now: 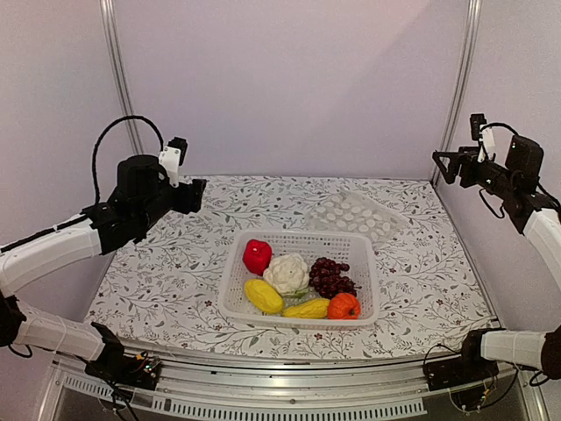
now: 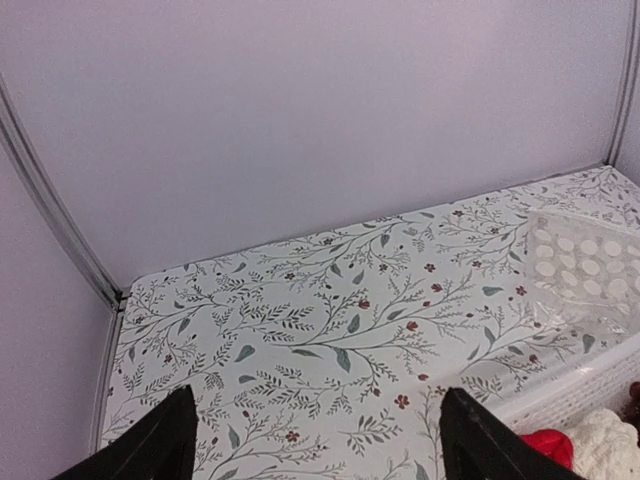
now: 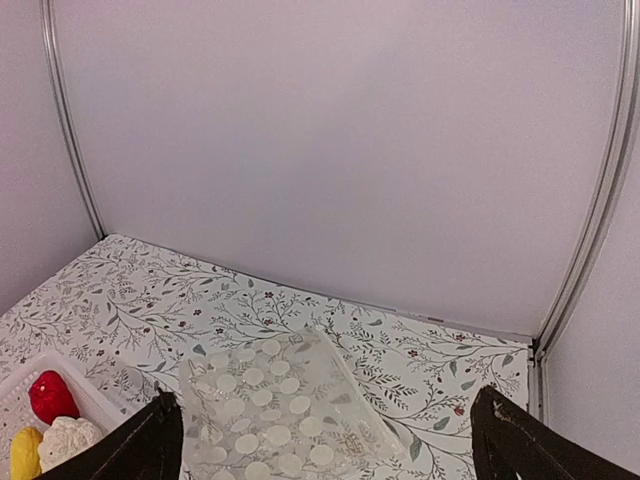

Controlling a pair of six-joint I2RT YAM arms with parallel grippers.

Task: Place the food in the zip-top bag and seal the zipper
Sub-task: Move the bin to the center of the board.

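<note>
My left gripper should next grab the basket's rim on the far side, then move the food beside the zip-top bag.
A white perforated basket holds the food: red pepper, white cauliflower, dark purple grapes, two yellow pieces and an orange pumpkin. The clear zip-top bag with white spots lies flat behind the basket; it also shows in the right wrist view and the left wrist view. I cannot make out the zipper. My left gripper is open and empty, raised at the left. My right gripper is open and empty, raised at the far right.
The floral tablecloth covers the table. Plain walls and metal corner posts close in the back and sides. In the right wrist view the pepper, the cauliflower and a yellow piece show in the basket at bottom left.
</note>
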